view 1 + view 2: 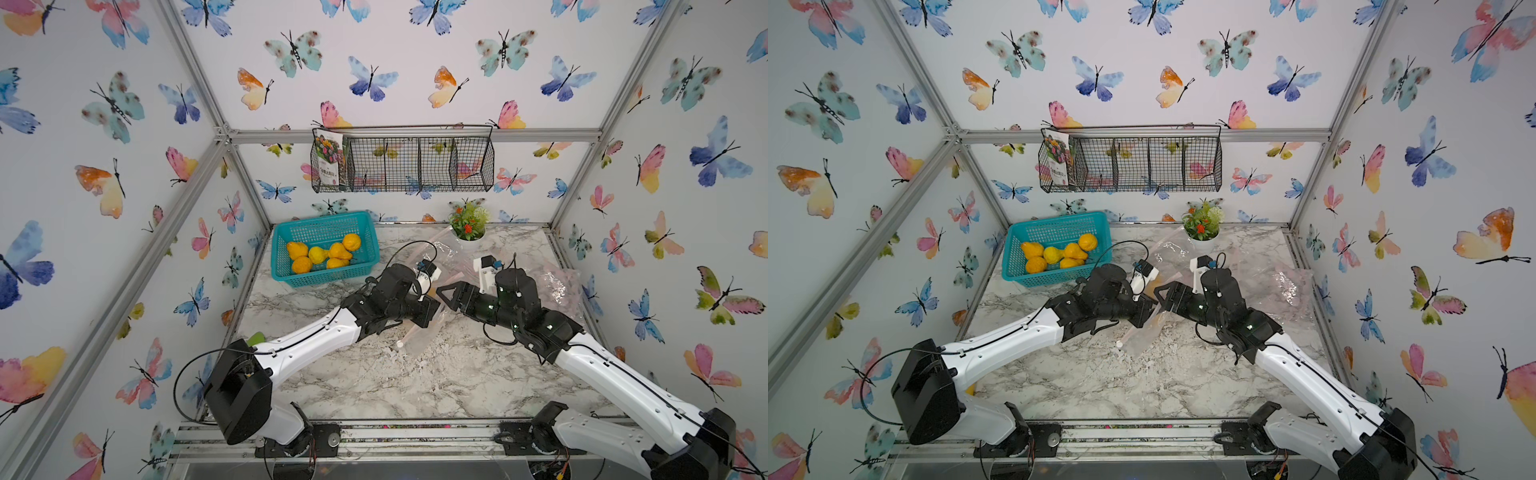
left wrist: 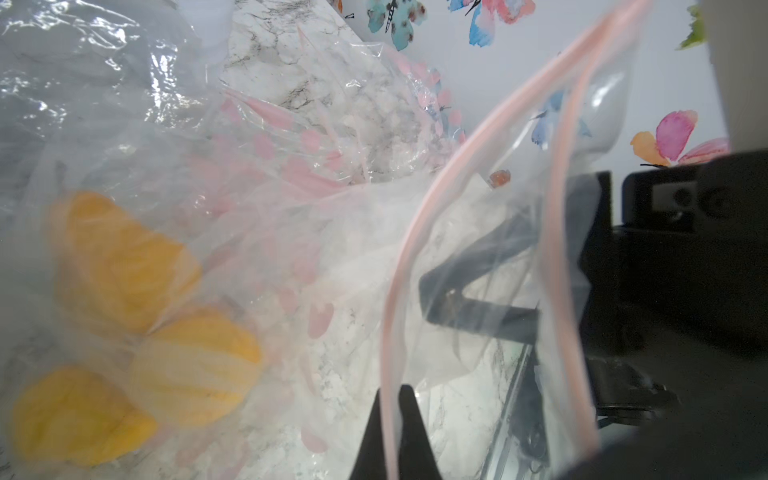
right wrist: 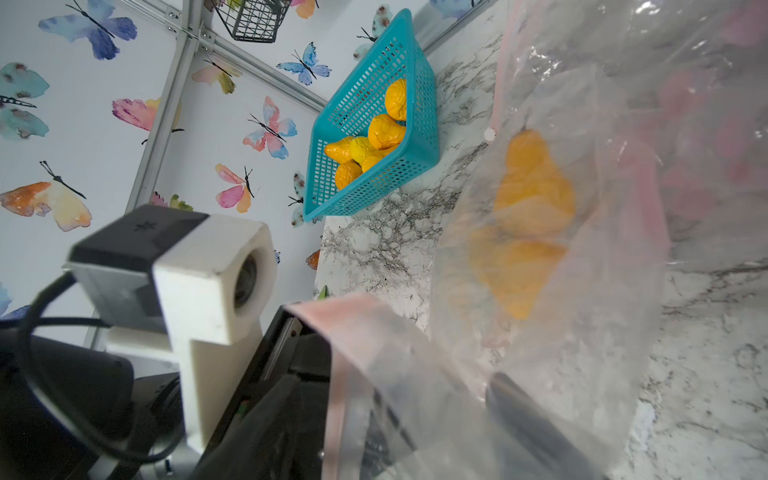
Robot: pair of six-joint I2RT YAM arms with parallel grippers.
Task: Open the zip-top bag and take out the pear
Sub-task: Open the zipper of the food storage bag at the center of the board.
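Observation:
I will next grab the zip-top bag (image 1: 419,332) by its free pink zip strip with my right gripper, opposite my left gripper's zip strip, to open it at its opening.
A clear zip-top bag (image 1: 419,332) with a pink zip strip hangs between my two grippers over the marble table (image 1: 374,382). In the left wrist view my left gripper (image 2: 392,411) is shut on one pink zip strip (image 2: 388,332), and the other strip (image 2: 557,249) stands apart from it. Yellow pears show blurred through the film (image 2: 124,257). My right gripper (image 1: 446,297) faces the left gripper (image 1: 434,309) with its jaws apart. Bag film lies over its fingers (image 3: 519,399); whether a finger is inside the mouth I cannot tell.
A teal basket (image 1: 332,279) holding several yellow pears (image 1: 318,253) stands at the back left. A potted plant (image 1: 469,224) is at the back, with crumpled clear bags (image 1: 552,282) at the back right. A wire rack (image 1: 403,164) hangs on the back wall.

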